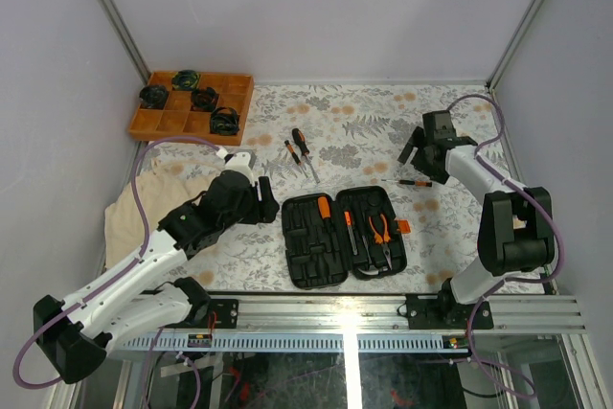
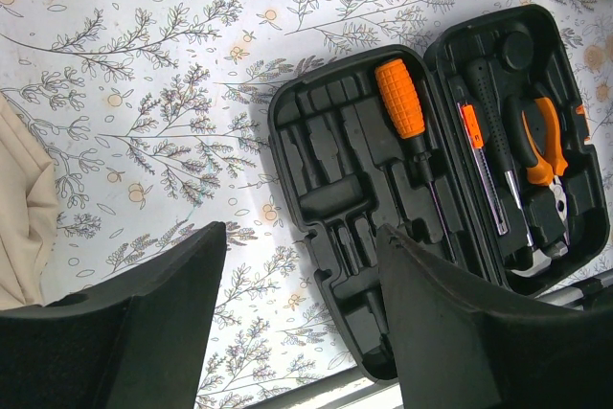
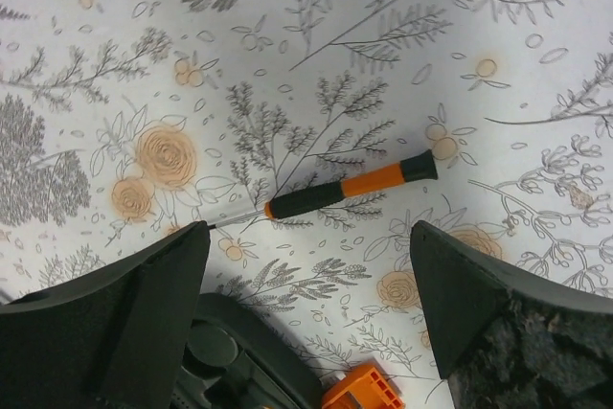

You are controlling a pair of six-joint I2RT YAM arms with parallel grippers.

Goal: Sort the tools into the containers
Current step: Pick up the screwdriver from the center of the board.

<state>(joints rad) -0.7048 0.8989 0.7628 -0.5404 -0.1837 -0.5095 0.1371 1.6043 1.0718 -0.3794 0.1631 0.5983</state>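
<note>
Next, my right gripper grabs the small screwdriver by the black part of its handle [image 1: 408, 182], so the blade stays free to fit the case [image 1: 311, 251].
The black tool case [image 1: 311, 251] lies open near the table's front edge. In it are a big orange-handled screwdriver [image 2: 402, 102], pliers [image 2: 541, 150] and a slim orange-and-black tool [image 2: 484, 170]. My left gripper [image 2: 299, 232] hangs open and empty over the case's left edge [image 2: 326, 265]. Two screwdrivers [image 1: 299, 152] lie behind the case. A small screwdriver [image 3: 345, 189] lies on the cloth right of them, and my right gripper [image 3: 308, 229] is open above it, not touching. The case's corner [image 3: 239, 352] and orange latch [image 3: 364, 390] show below it.
An orange gridded tray [image 1: 165, 122] with round black-green coils stands at the back left. A beige cloth [image 1: 134, 208] lies bunched at the left edge under my left arm. A floral sheet [image 1: 364, 112] covers the table, with walls close on three sides.
</note>
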